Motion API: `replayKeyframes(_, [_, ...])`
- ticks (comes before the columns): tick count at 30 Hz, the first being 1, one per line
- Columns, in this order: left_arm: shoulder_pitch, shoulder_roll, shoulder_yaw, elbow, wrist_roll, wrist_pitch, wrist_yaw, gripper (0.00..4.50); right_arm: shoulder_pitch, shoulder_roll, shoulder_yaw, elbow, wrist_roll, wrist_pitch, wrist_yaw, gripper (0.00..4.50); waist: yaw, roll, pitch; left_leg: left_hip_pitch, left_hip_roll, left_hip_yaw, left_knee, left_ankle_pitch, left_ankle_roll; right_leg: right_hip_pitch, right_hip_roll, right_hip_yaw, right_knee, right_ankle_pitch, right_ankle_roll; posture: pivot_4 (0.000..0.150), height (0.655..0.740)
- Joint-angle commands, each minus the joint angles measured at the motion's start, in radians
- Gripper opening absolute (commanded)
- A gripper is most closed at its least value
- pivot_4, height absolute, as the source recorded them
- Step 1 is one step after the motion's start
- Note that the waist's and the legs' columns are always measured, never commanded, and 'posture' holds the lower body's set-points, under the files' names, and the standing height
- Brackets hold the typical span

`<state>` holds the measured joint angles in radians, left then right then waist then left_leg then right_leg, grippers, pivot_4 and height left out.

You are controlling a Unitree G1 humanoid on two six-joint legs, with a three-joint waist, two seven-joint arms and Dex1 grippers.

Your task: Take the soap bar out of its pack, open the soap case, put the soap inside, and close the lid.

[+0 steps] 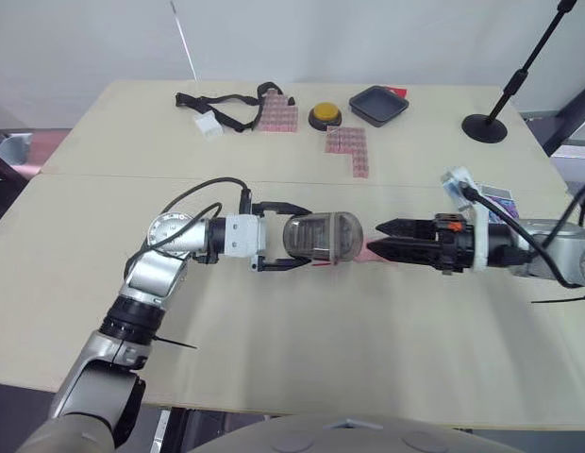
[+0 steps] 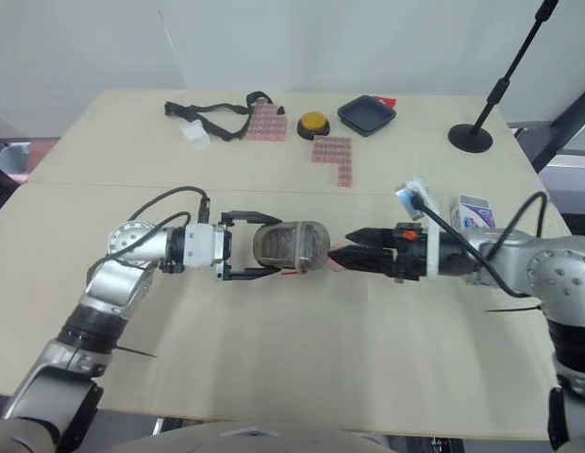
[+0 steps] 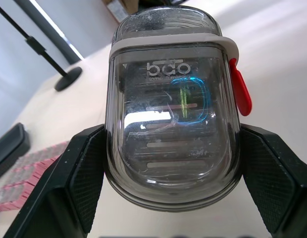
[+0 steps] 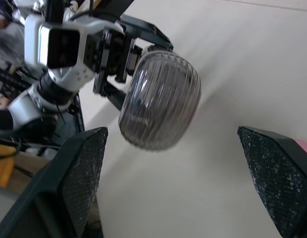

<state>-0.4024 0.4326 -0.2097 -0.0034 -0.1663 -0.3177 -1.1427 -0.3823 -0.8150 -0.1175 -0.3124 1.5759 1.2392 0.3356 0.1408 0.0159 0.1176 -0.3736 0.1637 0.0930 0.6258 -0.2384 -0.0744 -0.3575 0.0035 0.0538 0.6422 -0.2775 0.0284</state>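
I should next grab the soap case by its ribbed domed end [image 1: 349, 236] [image 4: 162, 96] with my right gripper, as my left gripper's fingers already cover both sides of its near end.
A translucent grey soap case [image 1: 323, 236] with a ribbed domed lid is held just above the table's middle, lid closed. My left gripper [image 1: 305, 237] is shut on its near end, a finger pressed to each side [image 3: 79, 183]. A small red tab [image 3: 241, 92] sticks out at the case's side. My right gripper [image 1: 383, 238] faces the case from the right, open, with its fingers [image 4: 79, 173] spread wide and nothing between them. A pink piece [image 1: 371, 251], possibly the soap, lies on the table by its lower fingertip. A blue-and-white soap box [image 1: 498, 198] sits behind my right arm.
At the back of the table are a black strap [image 1: 222, 102], two patches of pink blocks [image 1: 347, 146], a yellow button [image 1: 324, 115] and a black tray [image 1: 378, 105]. A microphone stand's base [image 1: 485, 126] stands at the back right.
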Motion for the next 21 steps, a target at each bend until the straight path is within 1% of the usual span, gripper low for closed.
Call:
replayKeyframes(1, [0.006,-0.002,0.0,-0.057,0.017,0.007,0.057,3.46,-0.023,-0.005,0.025,0.022,0.171,-0.021,-0.15,4.5,-0.002,0.0,0.0,0.0,0.0,0.0,0.0,0.0,0.0,0.0,0.0,0.0,0.0,0.0,0.0,0.15,0.74])
replayKeyframes(3, [0.009,0.0,-0.006,-0.065,0.02,0.011,0.068,3.46,-0.028,-0.009,0.044,0.033,0.236,-0.041,-0.21,4.5,-0.004,0.0,0.0,0.0,0.0,0.0,0.0,0.0,0.0,0.0,0.0,0.0,-0.001,0.0,0.0,0.15,0.74])
replayKeyframes(10, [0.01,0.009,-0.028,-0.074,0.014,0.012,0.065,3.46,-0.041,-0.024,0.09,0.056,0.353,-0.085,-0.313,4.5,-0.006,0.0,0.0,0.0,0.0,0.0,0.0,0.0,-0.001,0.0,0.0,0.0,0.0,0.0,0.0,0.15,0.74])
replayKeyframes(13, [0.012,0.017,-0.038,-0.075,0.007,0.012,0.057,3.46,-0.044,-0.033,0.101,0.055,0.374,-0.097,-0.331,4.5,-0.005,0.0,0.0,0.0,0.0,0.0,0.0,0.0,-0.001,0.0,0.0,-0.001,0.0,0.0,0.0,0.15,0.74])
replayKeyframes(21, [0.005,0.032,-0.04,-0.058,-0.003,0.015,0.047,3.46,-0.033,-0.066,0.113,0.033,0.386,-0.09,-0.313,4.5,-0.005,0.0,0.0,-0.001,0.0,0.0,0.0,0.0,-0.001,0.0,0.0,-0.001,0.0,0.0,0.0,0.15,0.74])
